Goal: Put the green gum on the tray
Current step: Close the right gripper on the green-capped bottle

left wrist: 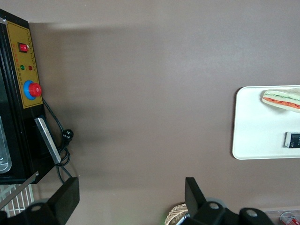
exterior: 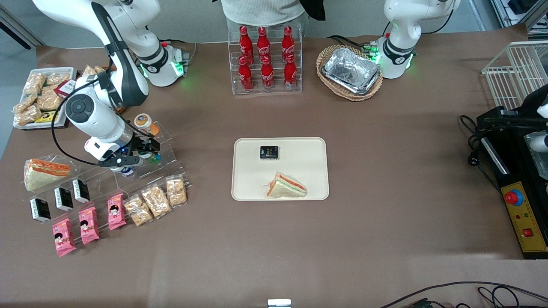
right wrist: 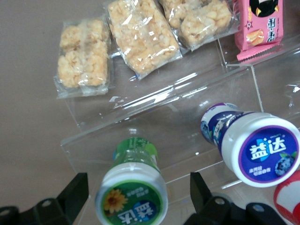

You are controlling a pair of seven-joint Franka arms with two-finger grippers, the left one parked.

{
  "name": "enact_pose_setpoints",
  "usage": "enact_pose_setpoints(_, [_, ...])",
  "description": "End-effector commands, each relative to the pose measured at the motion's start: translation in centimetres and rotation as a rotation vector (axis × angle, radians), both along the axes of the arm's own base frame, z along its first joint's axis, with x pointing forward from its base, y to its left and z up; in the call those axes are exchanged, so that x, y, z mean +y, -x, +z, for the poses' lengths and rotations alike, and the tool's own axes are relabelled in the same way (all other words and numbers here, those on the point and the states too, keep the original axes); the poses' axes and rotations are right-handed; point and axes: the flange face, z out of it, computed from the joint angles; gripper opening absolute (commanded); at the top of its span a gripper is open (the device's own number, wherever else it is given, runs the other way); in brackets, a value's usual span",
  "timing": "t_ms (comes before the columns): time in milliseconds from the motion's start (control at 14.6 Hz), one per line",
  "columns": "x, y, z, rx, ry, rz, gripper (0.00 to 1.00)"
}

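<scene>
My right gripper will next pick up the green gum by its white-lidded top (right wrist: 131,194). Then it can set the gum on the tray.
The green gum (right wrist: 132,187), a small green bottle with a white lid and a green-and-yellow label, stands on a clear acrylic shelf (right wrist: 187,112). My right gripper (right wrist: 138,194) hangs right over it, open, one finger on each side of the lid with gaps to both. In the front view the gripper (exterior: 147,155) is at the shelf, at the working arm's end of the table, and a bit of the green gum (exterior: 153,159) shows under it. The cream tray (exterior: 257,171) lies mid-table with a sandwich (exterior: 286,187) and a small black packet (exterior: 269,152) on it.
A blue-lidded gum bottle (right wrist: 258,147) stands beside the green one, and a red one (right wrist: 288,197) beside that. An orange gum bottle (exterior: 144,122) stands farther back. Puffed-rice bags (right wrist: 140,35) and pink packets (exterior: 87,224) lie on the shelf's lower steps. Cola bottles (exterior: 265,60) stand at the back.
</scene>
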Motion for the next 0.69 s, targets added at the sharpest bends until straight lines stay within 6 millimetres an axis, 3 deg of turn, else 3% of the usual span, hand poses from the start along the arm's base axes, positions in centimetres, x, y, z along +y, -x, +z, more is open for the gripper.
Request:
enact_pose_setpoints(0, [-0.2,1.0,-0.4,-0.006,-0.025,-0.03,0.9])
enact_pose_setpoints(206, [-0.1,1.1,-0.5,-0.001,-0.042,-0.048,0.72])
enact_pose_setpoints(344, [-0.1,1.0,-0.4,-0.002,-0.056,-0.063,0.49])
enact_pose_setpoints(550, [-0.2,0.7,0.1,-0.013,-0.066,-0.069,0.03])
enact_pose_setpoints(618, [-0.2,0.6,0.5,-0.02,-0.072,-0.064,0.0])
